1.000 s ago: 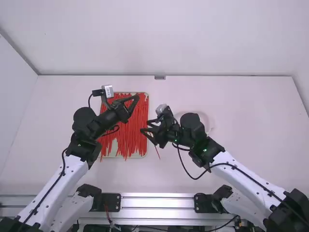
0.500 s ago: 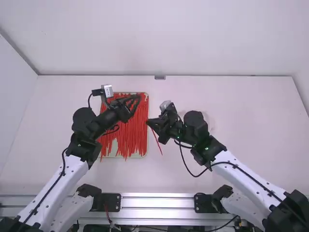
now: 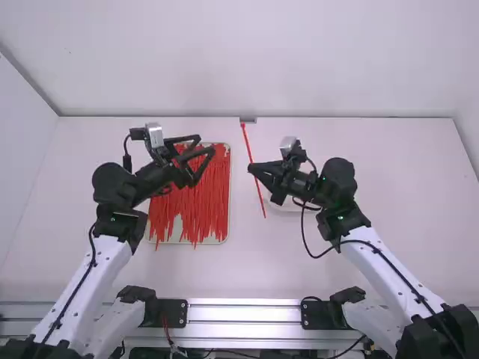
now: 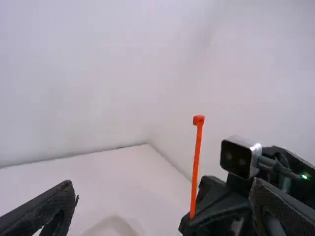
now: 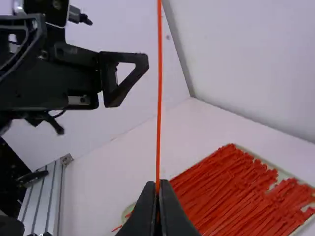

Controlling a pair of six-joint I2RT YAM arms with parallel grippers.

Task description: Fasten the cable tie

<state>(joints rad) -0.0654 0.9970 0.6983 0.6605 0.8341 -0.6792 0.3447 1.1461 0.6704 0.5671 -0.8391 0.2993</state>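
Note:
My left gripper has to grip the cable tie by its head end (image 3: 243,126) next, to thread the red cable tie's tail (image 3: 263,212) through and fasten it.
My right gripper (image 3: 264,180) is shut on a single red cable tie (image 3: 252,169), held up off the table near the middle; the tie runs straight, its head end (image 4: 198,120) pointing up and away. In the right wrist view the tie (image 5: 158,93) rises from between the closed fingers (image 5: 146,211). My left gripper (image 3: 196,155) hangs open above the tray of red cable ties (image 3: 196,200), with nothing between its fingers (image 4: 44,211). The left wrist view faces the right gripper (image 4: 216,216) across a gap.
The tray (image 3: 226,196) with dozens of loose red ties lies left of the middle of the table. A clear round dish (image 3: 314,187) lies on the white table under the right arm. Bare table spreads to the right and at the front.
The right gripper has lifted the red tie from beside the tray and swung right and up, turning the tie upright. The left gripper has risen and pulled back slightly left, and opened wide.

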